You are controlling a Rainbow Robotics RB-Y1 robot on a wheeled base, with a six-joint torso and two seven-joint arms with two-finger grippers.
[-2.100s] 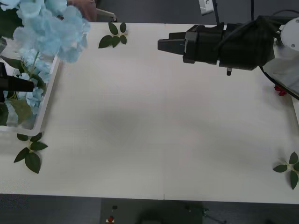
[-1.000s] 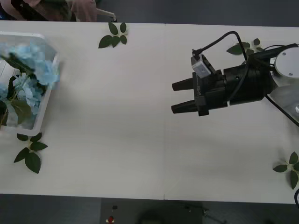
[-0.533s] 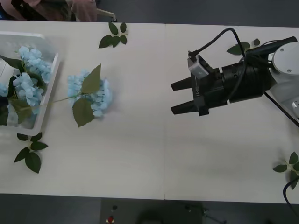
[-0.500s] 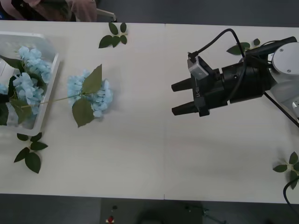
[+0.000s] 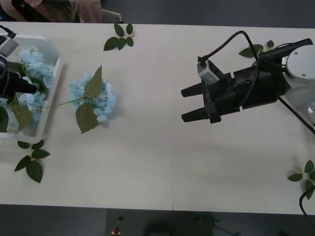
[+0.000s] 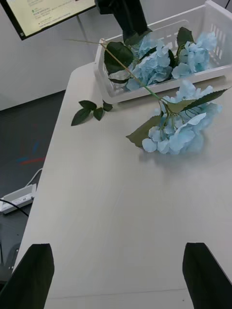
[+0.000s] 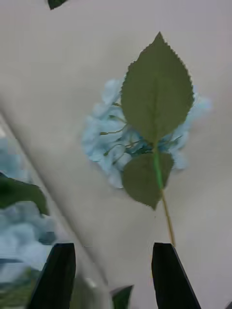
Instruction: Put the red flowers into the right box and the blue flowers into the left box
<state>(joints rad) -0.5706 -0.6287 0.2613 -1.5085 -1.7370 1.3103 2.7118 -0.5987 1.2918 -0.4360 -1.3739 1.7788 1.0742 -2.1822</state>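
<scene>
I need to add the blue flower to the white box (image 5: 40,101), so I will next grab the flower by its thin stem (image 5: 62,103) with my left gripper.
One blue flower (image 5: 93,98) lies on the table just right of the left box (image 5: 53,83), its thin stem reaching back over the box rim. More blue flowers (image 5: 34,61) fill that slotted white box. My left gripper (image 5: 27,87) hovers over the box, open, with the lying blue flower (image 7: 111,140) and its big leaf ahead of its black fingers (image 7: 58,275). My right gripper (image 5: 189,103) is open above the table's middle right, pointing toward the blue flower (image 6: 181,125) and the left box (image 6: 159,91). The red flowers and the right box are hidden.
Loose green leaf sprigs lie at the far edge (image 5: 119,37), by the box's near corner (image 5: 30,160), behind the right arm (image 5: 256,49) and at the right edge (image 5: 305,177). Bare tabletop (image 5: 147,162) stretches between the lying blue flower and my right gripper.
A blue flower that hung over the box now lies on the table beside it, further right. The left gripper has come back over the box. The right gripper has barely moved lately.
</scene>
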